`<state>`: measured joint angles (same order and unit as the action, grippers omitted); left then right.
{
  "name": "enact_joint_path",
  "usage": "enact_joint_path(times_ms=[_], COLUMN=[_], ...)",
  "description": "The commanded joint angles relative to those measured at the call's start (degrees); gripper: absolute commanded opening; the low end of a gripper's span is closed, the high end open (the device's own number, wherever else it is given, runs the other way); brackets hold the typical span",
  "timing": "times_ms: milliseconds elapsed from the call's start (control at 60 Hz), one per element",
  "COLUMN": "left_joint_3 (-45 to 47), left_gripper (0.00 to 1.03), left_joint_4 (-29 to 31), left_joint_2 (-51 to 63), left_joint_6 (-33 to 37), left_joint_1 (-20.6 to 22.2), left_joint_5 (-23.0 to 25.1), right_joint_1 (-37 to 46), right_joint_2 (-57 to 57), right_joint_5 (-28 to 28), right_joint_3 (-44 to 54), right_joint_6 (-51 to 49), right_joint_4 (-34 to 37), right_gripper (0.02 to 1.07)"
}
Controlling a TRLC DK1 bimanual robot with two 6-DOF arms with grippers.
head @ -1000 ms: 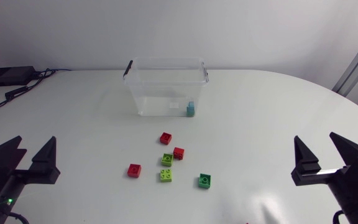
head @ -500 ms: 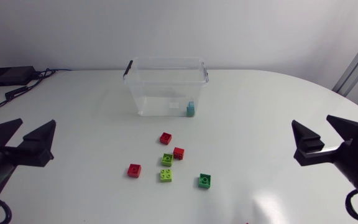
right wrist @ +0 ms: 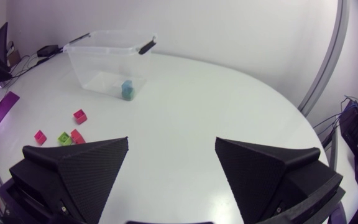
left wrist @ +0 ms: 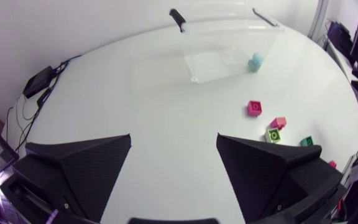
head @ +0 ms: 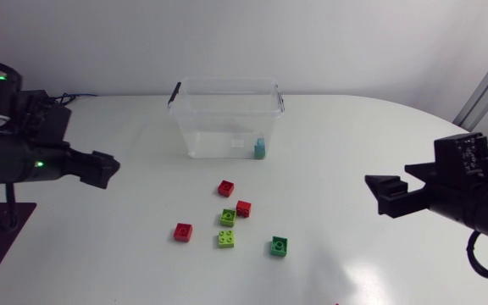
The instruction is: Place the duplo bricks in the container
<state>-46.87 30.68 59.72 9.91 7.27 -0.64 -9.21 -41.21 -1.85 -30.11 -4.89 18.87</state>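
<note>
I need to grab a red brick next with my right gripper, by two of its plain sides [head: 243, 208]. Then I can place it in the clear container [head: 227, 119].
The clear plastic container [head: 227, 119] stands open at the back middle, with two bricks, a light blue and a green one, inside by its right wall. In front of it several duplo bricks lie loose: red ones [head: 225, 188], [head: 243, 207], [head: 183, 231], light green ones [head: 228, 217], [head: 225, 238] and a dark green one [head: 279, 246]. My left gripper [head: 102, 167] hangs open left of the bricks. My right gripper [head: 386, 193] hangs open to their right. Each wrist view shows its own open gripper [left wrist: 173, 162], [right wrist: 171, 162] with nothing between the fingers, and the container [left wrist: 229, 43], [right wrist: 107, 59] ahead.
A black box with cables [head: 11, 103] lies at the table's back left corner. Bare white tabletop [head: 346, 144] stretches between the container and the right arm.
Both arms have swung in from the lower corners toward the middle, and their grippers now point inward. The bricks and the container have not moved.
</note>
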Motion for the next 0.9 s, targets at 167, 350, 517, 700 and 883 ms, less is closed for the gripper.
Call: enact_joint_path(times_ms=[167,350,517,700,883], left_joint_3=[-5.0,-6.5,-7.5,-7.3,-7.3], left_gripper=[0.96,0.96,0.96,0.96,0.96], left_joint_4=[4.0,5.9,7.5,7.9,8.3], left_joint_2=[12.8,17.7,21.1,23.2,24.0], left_joint_6=[9.8,14.9,19.3,24.3,26.4], left_joint_1=[4.2,6.3,7.1,8.2,9.8], left_joint_5=[0.5,2.8,3.2,3.2,3.2], right_joint_1=[-3.1,-6.5,-8.4,-10.6,-14.4], right_joint_2=[-13.7,-18.6,-22.6,-24.4,-30.9], right_joint_5=[-2.5,-4.0,-12.3,-18.1,-13.4], right_joint_3=[-10.8,-14.1,-14.8,-10.9,-11.3], right_joint_6=[1.8,2.2,3.3,3.7,4.1], right_joint_4=[18.1,25.2,31.9,31.3,32.3], right_gripper=[1.03,1.03,1.02,1.02,1.02])
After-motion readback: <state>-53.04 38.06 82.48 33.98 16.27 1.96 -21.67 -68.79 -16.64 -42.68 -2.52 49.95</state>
